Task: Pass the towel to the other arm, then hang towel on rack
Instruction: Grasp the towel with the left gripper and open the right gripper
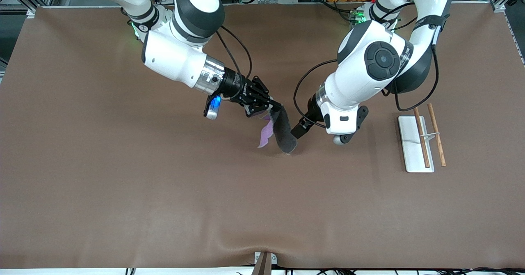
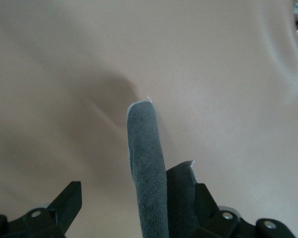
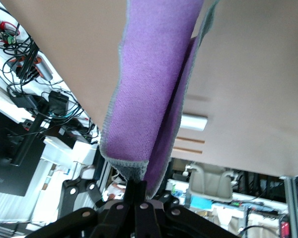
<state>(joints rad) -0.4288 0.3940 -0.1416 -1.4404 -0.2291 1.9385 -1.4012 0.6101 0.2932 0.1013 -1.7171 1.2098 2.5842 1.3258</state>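
I should next take the grey towel (image 1: pixel 287 139) with my left gripper close to where my right gripper holds it, so that the rest stays free to drape over the rack (image 1: pixel 410 143).
The towel (image 1: pixel 283 131), dark grey outside and lilac-purple inside, hangs folded from my right gripper (image 1: pixel 275 107) over the middle of the table. The right gripper is shut on the towel's upper edge, as the right wrist view shows (image 3: pixel 141 183), with the purple side (image 3: pixel 149 89) facing that camera. My left gripper (image 1: pixel 296 134) is open, with its fingers on either side of the hanging grey towel (image 2: pixel 146 158); the cloth lies against one finger (image 2: pixel 203 203) and apart from the other. The rack (image 1: pixel 410 143) stands at the left arm's end of the table.
The rack's two brown wooden rods (image 1: pixel 422 137) lie over its white base on a thin wire support. The rack also shows far off in the right wrist view (image 3: pixel 192 121). Brown table mat (image 1: pixel 164 184) all around.
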